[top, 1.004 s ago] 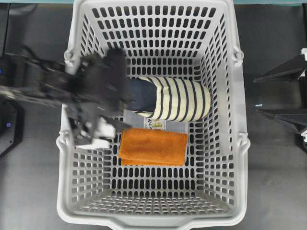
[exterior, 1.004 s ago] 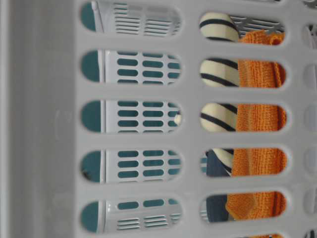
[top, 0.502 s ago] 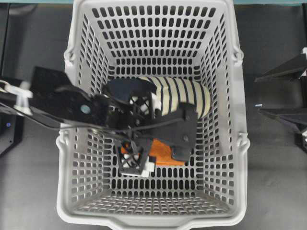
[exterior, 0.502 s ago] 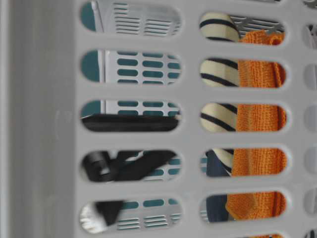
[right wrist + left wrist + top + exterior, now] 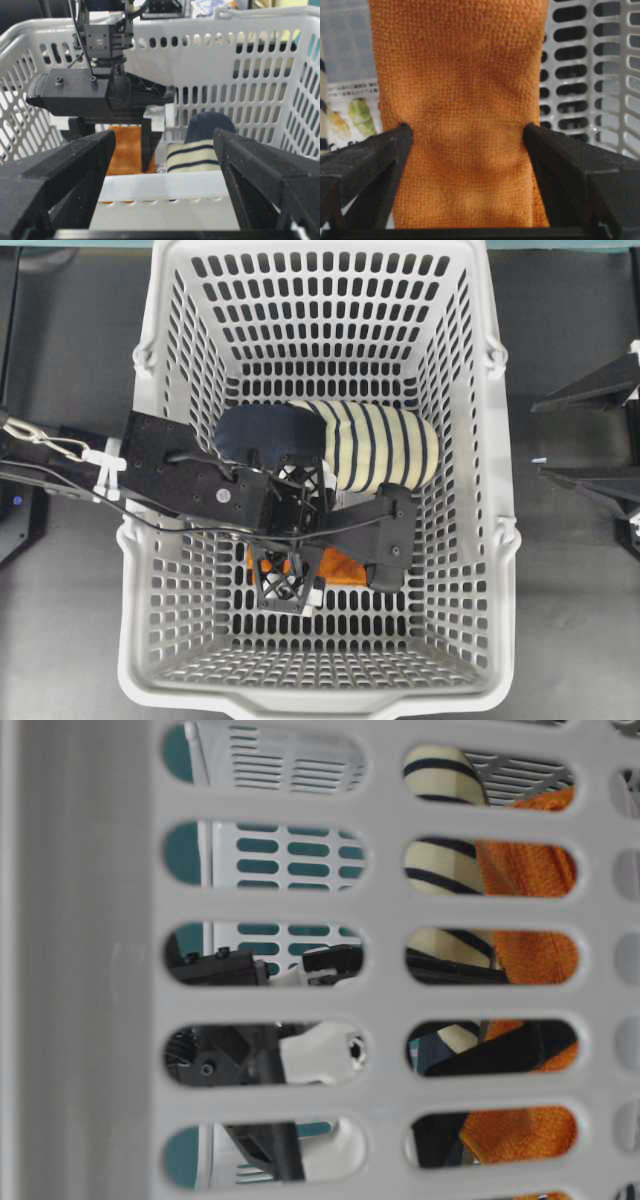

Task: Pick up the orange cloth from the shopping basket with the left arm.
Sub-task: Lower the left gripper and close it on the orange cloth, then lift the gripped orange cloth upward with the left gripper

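Observation:
The left gripper's fingers stand beside the long edges of the orange cloth in the left wrist view, so the robot should close the left gripper on the cloth.
The orange cloth [image 5: 343,566] lies on a clear plastic container in the shopping basket [image 5: 503,540], mostly hidden under the left arm [image 5: 190,485]. My left gripper [image 5: 292,538] points down over it. In the left wrist view the cloth [image 5: 462,100] fills the gap of the left gripper [image 5: 466,129]. The jaws stand open, one black fingertip [image 5: 395,142] at each long edge. In the table-level view the cloth [image 5: 528,958] shows through the slots. My right gripper [image 5: 534,440] waits outside the basket's right wall, open and with nothing in it [image 5: 164,137].
A navy and cream striped slipper [image 5: 375,445] lies just behind the cloth, close to the left gripper's far finger. A plastic container with a printed label [image 5: 351,107] lies on the floor under the cloth. The basket's slotted walls [image 5: 250,75] rise on all sides.
The left arm swung from the basket's left wall to over the cloth and came down, so its jaws now straddle it. The cloth's near corner looks nudged. The right arm has not moved.

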Robot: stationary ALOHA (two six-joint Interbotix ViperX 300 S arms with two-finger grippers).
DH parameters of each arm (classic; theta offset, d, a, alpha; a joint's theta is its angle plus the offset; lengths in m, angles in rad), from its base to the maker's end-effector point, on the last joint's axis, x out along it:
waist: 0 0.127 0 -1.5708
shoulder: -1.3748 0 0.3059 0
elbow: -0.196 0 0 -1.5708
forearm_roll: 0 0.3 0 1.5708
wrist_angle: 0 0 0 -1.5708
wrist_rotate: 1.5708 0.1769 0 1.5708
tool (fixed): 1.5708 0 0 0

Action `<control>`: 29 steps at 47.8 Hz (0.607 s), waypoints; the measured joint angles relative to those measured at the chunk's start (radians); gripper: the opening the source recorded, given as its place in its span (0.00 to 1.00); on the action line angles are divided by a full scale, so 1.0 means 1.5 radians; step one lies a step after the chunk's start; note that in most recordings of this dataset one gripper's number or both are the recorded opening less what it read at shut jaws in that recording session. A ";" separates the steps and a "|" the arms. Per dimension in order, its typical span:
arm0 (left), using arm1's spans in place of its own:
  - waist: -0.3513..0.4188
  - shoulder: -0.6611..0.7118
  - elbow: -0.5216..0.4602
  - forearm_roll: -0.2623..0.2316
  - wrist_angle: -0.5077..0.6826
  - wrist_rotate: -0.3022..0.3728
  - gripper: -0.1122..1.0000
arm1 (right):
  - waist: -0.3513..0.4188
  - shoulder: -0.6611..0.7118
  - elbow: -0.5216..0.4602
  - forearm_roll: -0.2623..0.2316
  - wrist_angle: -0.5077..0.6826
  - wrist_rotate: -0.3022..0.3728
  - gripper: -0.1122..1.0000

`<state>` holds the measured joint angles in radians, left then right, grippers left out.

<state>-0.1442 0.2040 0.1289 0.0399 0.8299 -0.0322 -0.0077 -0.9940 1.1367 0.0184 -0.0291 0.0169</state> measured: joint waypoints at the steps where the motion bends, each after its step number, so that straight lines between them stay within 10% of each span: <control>1: 0.000 0.000 0.000 0.000 0.000 0.000 0.87 | 0.000 0.000 0.001 0.000 0.000 0.000 0.78; 18: 0.000 -0.007 0.005 0.000 0.014 0.012 0.24 | 0.000 -0.001 0.005 0.000 0.000 0.000 0.78; 29: 0.011 -0.045 -0.064 0.001 0.090 0.015 0.23 | -0.001 -0.007 0.007 0.000 0.000 0.000 0.78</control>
<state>-0.1273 0.1365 0.0322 0.0414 0.9649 -0.0092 -0.0092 -1.0048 1.1474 0.0184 -0.0291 0.0169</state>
